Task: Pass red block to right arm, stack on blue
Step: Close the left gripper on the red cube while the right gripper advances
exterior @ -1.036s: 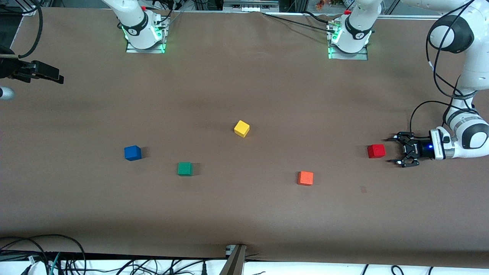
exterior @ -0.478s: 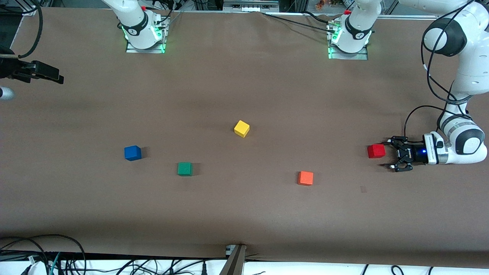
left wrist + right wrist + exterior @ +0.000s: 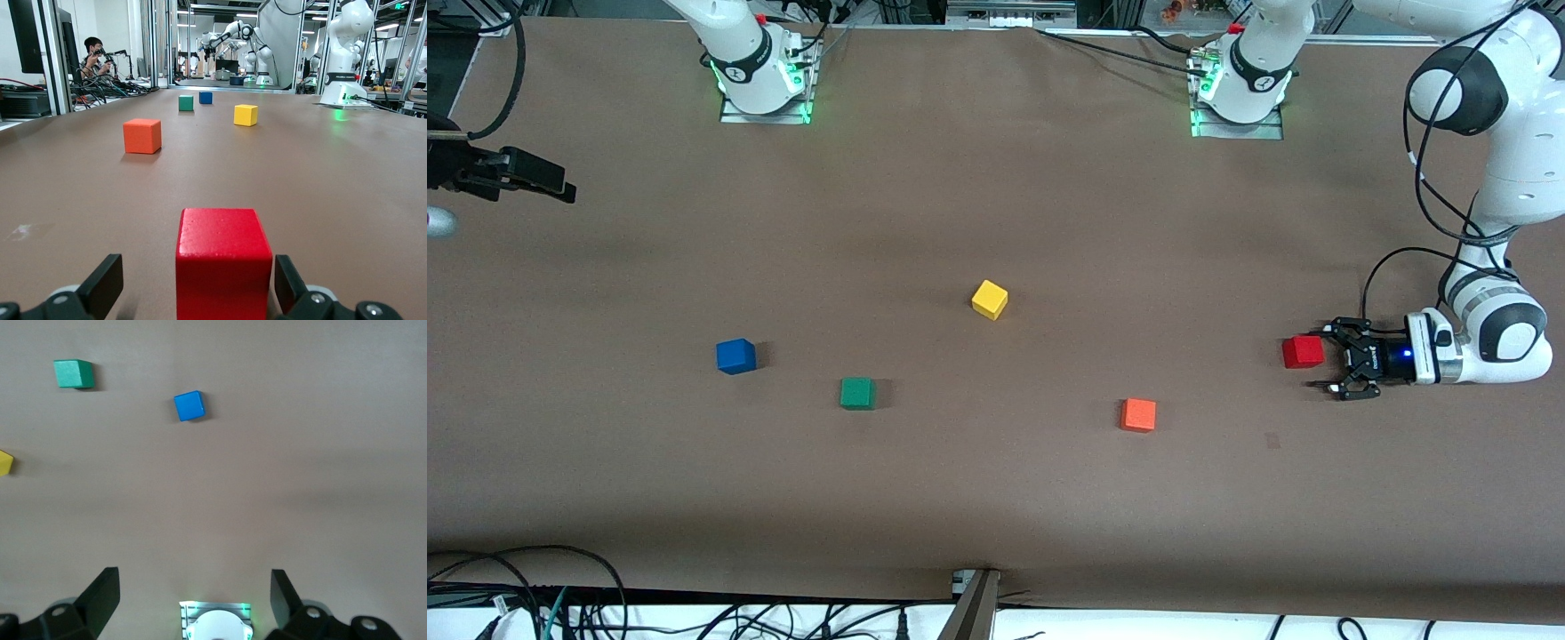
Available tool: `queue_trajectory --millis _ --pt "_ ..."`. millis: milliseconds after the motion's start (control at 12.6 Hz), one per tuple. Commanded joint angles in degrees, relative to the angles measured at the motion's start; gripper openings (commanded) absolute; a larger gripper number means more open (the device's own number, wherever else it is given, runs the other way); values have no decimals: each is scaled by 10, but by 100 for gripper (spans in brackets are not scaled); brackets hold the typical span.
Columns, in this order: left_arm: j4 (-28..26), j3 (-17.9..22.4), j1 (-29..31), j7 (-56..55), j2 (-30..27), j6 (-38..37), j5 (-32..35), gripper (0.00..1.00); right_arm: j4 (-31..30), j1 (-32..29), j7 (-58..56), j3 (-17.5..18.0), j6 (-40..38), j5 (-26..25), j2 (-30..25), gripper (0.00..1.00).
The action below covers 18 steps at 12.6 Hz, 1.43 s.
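I should close my left gripper on the red block, since my fingers are on both sides of the block in the left wrist view.
The red block (image 3: 1303,351) sits on the table at the left arm's end. My left gripper (image 3: 1327,357) is low at the table right beside it, open and empty, its fingertips level with the block's near face. In the left wrist view the red block (image 3: 223,260) fills the gap between the spread fingers (image 3: 107,280), apart from both. The blue cube (image 3: 735,356) sits toward the right arm's end and also shows in the right wrist view (image 3: 189,405). My right gripper (image 3: 560,187) hangs open and empty over the table's edge at its own end.
A green cube (image 3: 857,393) lies beside the blue one, nearer the front camera. A yellow cube (image 3: 990,299) sits mid-table. An orange cube (image 3: 1138,414) lies between the green and red ones. Both arm bases (image 3: 760,76) stand along the top edge.
My left gripper has slid along the table toward the red block, its fingertips now reaching the block's near face. The blocks have not moved, and the right arm has just begun to move.
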Motion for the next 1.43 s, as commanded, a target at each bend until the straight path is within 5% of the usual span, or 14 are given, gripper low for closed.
queue_trajectory --millis 0,159,398,558,637,1355 --pt "15 6 -5 31 9 -2 -10 100 10 -3 -2 -1 5 27 10 100" --pt "15 6 -6 31 9 -2 -9 95 11 -3 -2 -2 13 37 18 100" --pt "15 8 -5 32 10 -2 -8 54 10 -4 3 -3 20 86 23 100" --pt "15 10 -5 33 10 -1 -7 8 10 -2 9 -2 43 96 23 100" --pt "15 10 -5 33 9 0 -7 0 10 -1 9 -2 50 102 24 100" --pt "19 -9 -56 23 -12 -14 -12 0 10 13 -1 4 63 155 70 100"
